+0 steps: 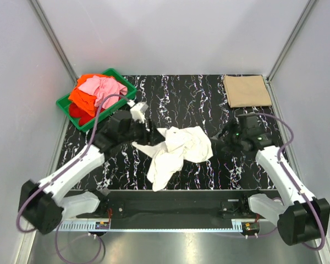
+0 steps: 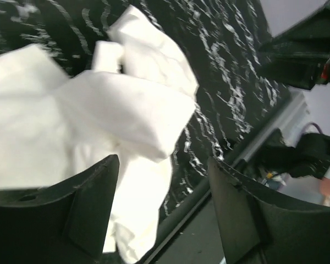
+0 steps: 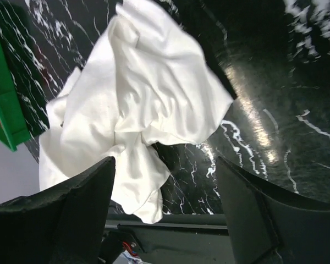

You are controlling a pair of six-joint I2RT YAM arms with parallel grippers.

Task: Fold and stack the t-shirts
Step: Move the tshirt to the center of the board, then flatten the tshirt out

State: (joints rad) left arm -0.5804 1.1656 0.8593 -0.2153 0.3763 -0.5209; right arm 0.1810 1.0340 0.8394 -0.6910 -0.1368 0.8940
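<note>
The white t-shirt's crate-side edge [image 1: 145, 147] [image 2: 23, 170] needs to be gripped by my left gripper. That leaves the t-shirt's other side for my right gripper to spread for folding.
A crumpled white t-shirt [image 1: 179, 149] lies in a heap on the black marbled table, near the middle. My left gripper [image 1: 152, 136] hovers at the shirt's left edge. In the left wrist view the left gripper [image 2: 164, 173] stands open, and the white t-shirt [image 2: 99, 110] lies below it, not pinched. My right gripper [image 1: 224, 141] sits just right of the heap. Its wrist view shows the right gripper [image 3: 165, 173] open, with nothing between its fingers and the white t-shirt [image 3: 148, 93] ahead. A tan t-shirt [image 1: 246, 91] lies folded flat at the back right.
A green crate [image 1: 62, 103] at the back left holds pink [image 1: 105, 87], orange [image 1: 82, 94] and red [image 1: 77, 113] t-shirts in a pile. The crate's corner [image 3: 3, 93] shows at the left of the right wrist view. Grey walls enclose the table on three sides.
</note>
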